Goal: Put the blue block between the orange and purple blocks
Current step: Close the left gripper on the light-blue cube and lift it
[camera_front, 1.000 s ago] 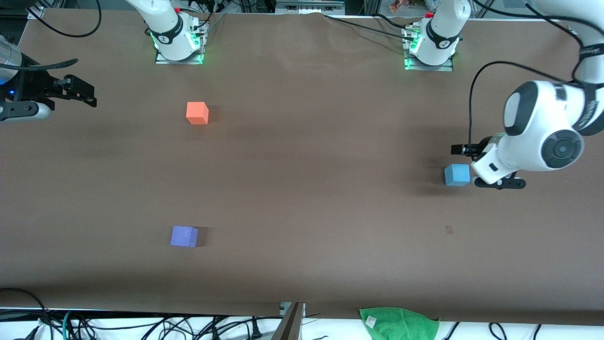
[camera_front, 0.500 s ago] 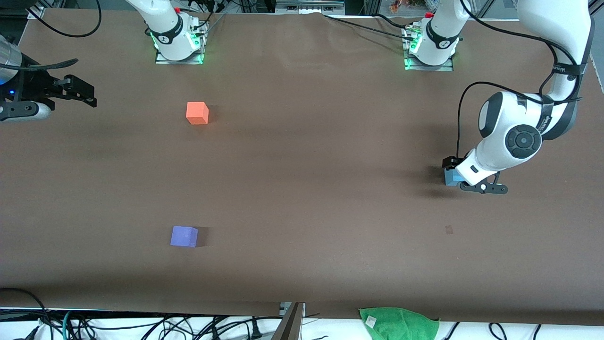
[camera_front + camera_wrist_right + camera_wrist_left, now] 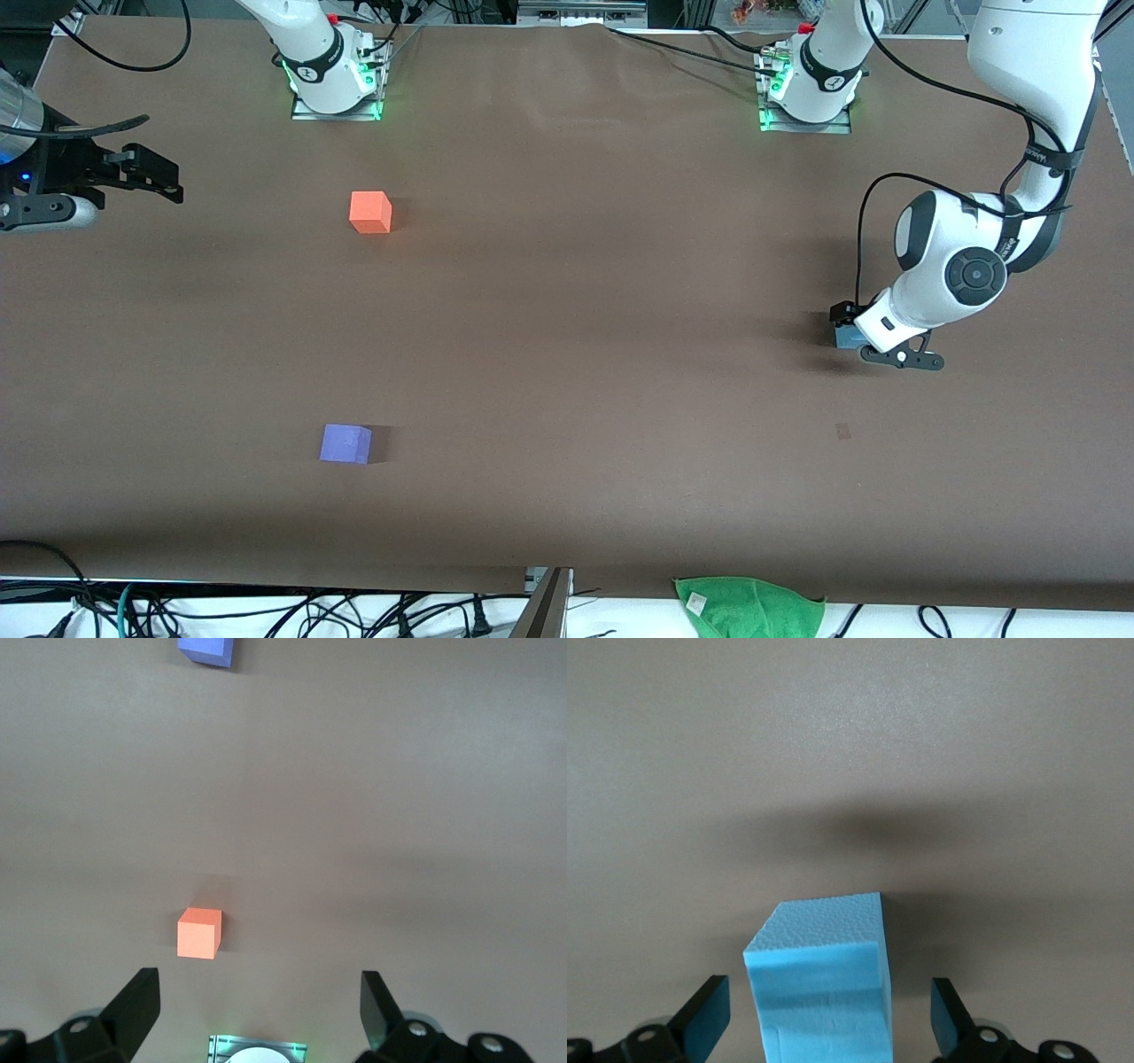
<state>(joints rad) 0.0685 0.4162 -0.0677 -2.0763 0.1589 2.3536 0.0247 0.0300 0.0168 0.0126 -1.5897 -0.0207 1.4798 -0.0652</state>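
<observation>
I need to set the blue block (image 3: 844,338) between the orange and purple blocks, so my left gripper should grab it next by its opposite sides.
The blue block (image 3: 844,338) rests on the brown table at the left arm's end. My left gripper (image 3: 858,331) is down around it, open. In the left wrist view the blue block (image 3: 819,992) stands between the fingers of the left gripper (image 3: 828,1014) with a gap on each side. The orange block (image 3: 370,213) lies toward the right arm's end, and the purple block (image 3: 345,443) lies nearer the front camera than it. My right gripper (image 3: 151,173) waits open and empty over the table's edge at the right arm's end. The right wrist view shows the right gripper (image 3: 257,1003), the orange block (image 3: 199,933) and the purple block (image 3: 206,649).
A green cloth (image 3: 749,607) lies at the table's front edge. The arm bases (image 3: 337,84) (image 3: 806,89) stand along the back edge. Cables hang past the front edge. A small dark mark (image 3: 842,431) is on the table near the blue block.
My left arm has swung in and lowered its open gripper from beside the blue block to around it. The blocks and the right arm have not moved.
</observation>
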